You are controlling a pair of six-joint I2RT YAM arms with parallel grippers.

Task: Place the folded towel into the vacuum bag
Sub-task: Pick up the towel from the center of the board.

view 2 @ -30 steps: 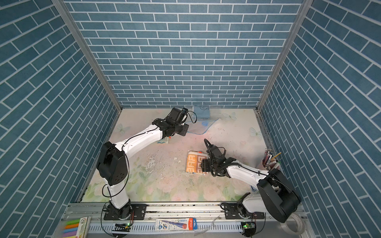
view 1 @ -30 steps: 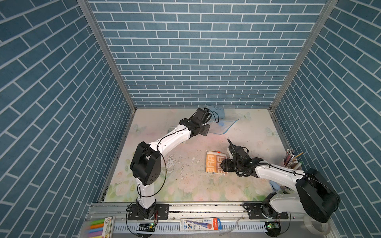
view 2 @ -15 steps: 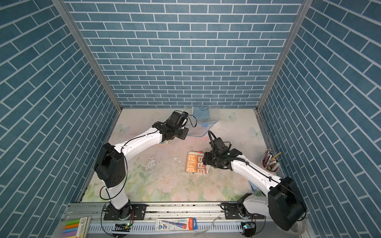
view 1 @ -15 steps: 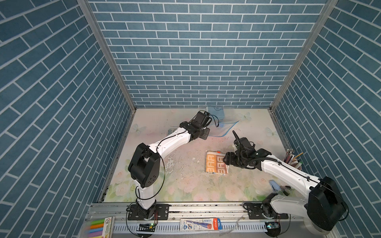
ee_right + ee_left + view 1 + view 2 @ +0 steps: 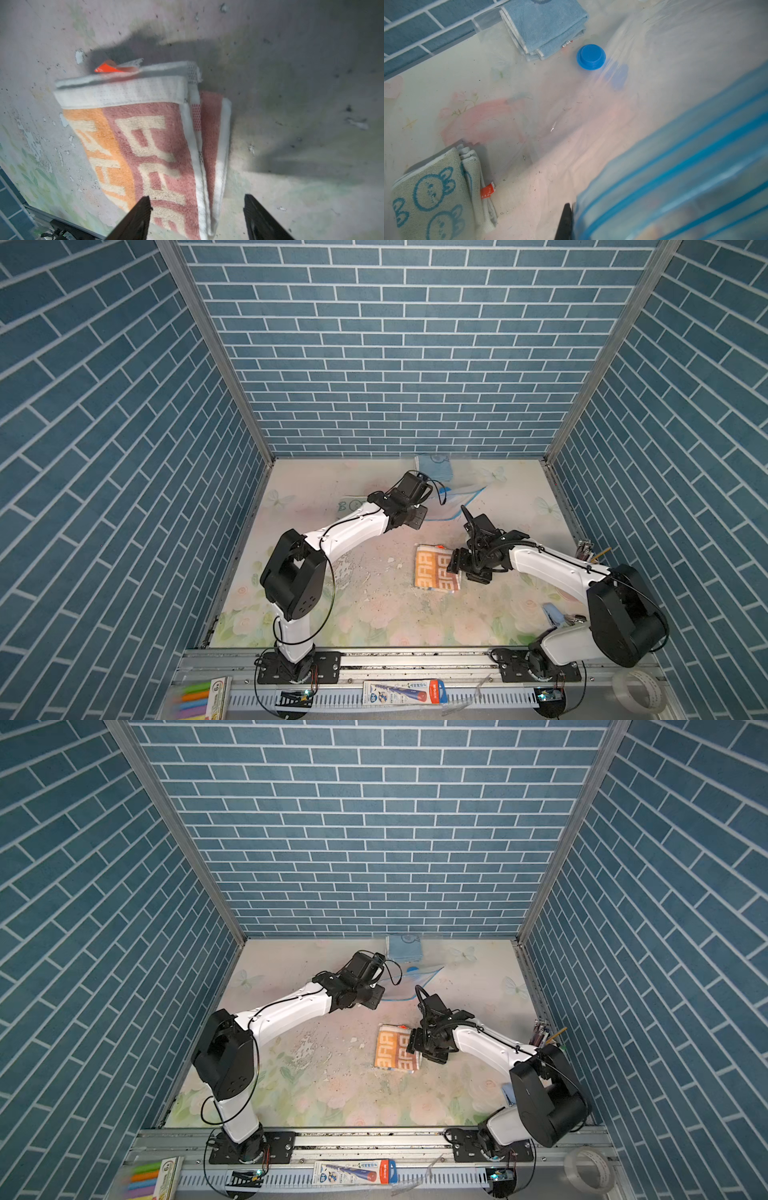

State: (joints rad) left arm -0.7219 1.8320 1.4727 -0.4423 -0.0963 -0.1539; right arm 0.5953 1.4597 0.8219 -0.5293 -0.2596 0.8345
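My right gripper reaches the folded towel [image 5: 434, 572] next and grips its pink side edge, leaving the towel's far end free to enter the vacuum bag.
The folded towel [image 5: 434, 572] [image 5: 392, 1052] [image 5: 149, 145], orange and pink with pale letters, lies flat in mid-table. My right gripper [image 5: 455, 565] [image 5: 411, 1043] [image 5: 196, 201] hovers open at its right side. One finger is over the cloth and the other is past the folded edge, and nothing is held. The vacuum bag [image 5: 461, 499] [image 5: 419, 977] [image 5: 643, 62] lies at the back. It is clear plastic with a round blue valve cap [image 5: 591, 57] and a blue zip strip [image 5: 685, 166]. My left gripper [image 5: 419, 517] [image 5: 374, 999] is shut on that zip edge and lifts it.
A blue towel [image 5: 432, 466] [image 5: 544, 27] lies by the back wall. A grey-green bunny towel [image 5: 436, 193] lies left of the bag. A pen cup [image 5: 588, 549] stands at the right wall and a blue clip [image 5: 557, 612] lies near the right arm's base. Markers [image 5: 199, 697] and a tape roll [image 5: 636, 691] sit on the front rail.
My right arm has come down toward the towel from higher up, and its open gripper now hangs over the towel's right edge. The left gripper shifted slightly forward with the bag edge. The towel stayed put.
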